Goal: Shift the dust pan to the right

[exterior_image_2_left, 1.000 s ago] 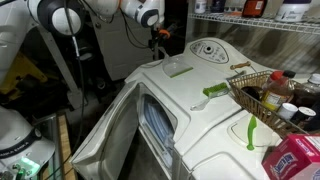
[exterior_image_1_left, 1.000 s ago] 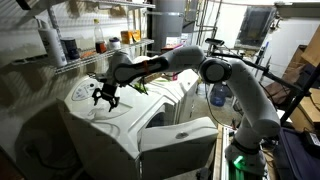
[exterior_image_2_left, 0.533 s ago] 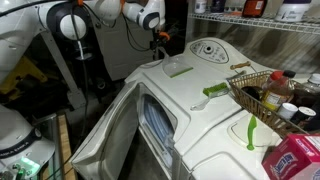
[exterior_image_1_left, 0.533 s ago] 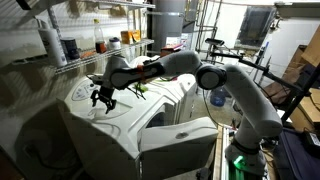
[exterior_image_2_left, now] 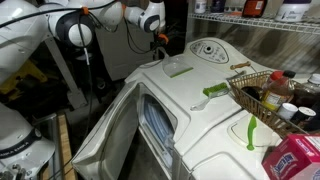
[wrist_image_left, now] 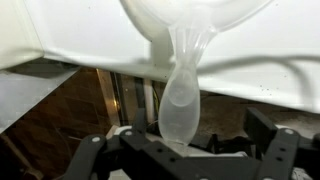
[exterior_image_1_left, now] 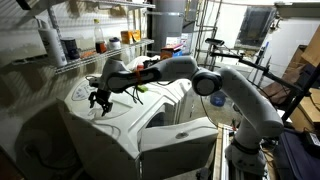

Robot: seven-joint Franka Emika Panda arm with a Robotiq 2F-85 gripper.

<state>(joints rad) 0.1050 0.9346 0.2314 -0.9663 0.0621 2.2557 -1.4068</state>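
The end of the handle is between my open fingertips, so my gripper should close on it. My gripper would hold the dust pan's handle point(exterior_image_2_left: 159, 58) point(wrist_image_left: 180, 112) if it closed now.
The dust pan point(exterior_image_2_left: 178, 68) is a pale, see-through pan lying flat on the white machine top point(exterior_image_2_left: 200, 115), near its far edge. In the wrist view its pan point(wrist_image_left: 185, 18) fills the top and its narrow handle point(wrist_image_left: 181, 95) runs down towards me. My gripper point(wrist_image_left: 180, 142) is open. Its black fingers point(wrist_image_left: 272, 140) stand wide on either side of the handle's end and do not touch it. In both exterior views the gripper point(exterior_image_2_left: 160, 38) point(exterior_image_1_left: 100, 98) hangs at the edge of the machine top, just off the pan's handle end. The pan shows only faintly in one exterior view.
A green brush point(exterior_image_2_left: 215, 90) lies on the machine top beyond the pan. A wire basket point(exterior_image_2_left: 262, 95) with bottles stands further along, with a green strip point(exterior_image_2_left: 250, 130) and a red box point(exterior_image_2_left: 295, 160) near it. A round control panel point(exterior_image_2_left: 208, 48) sits at the back. Wire shelves point(exterior_image_1_left: 95, 50) stand behind.
The arm has swung a little further over the machine and the gripper has shifted slightly towards the edge. The dust pan has not moved.
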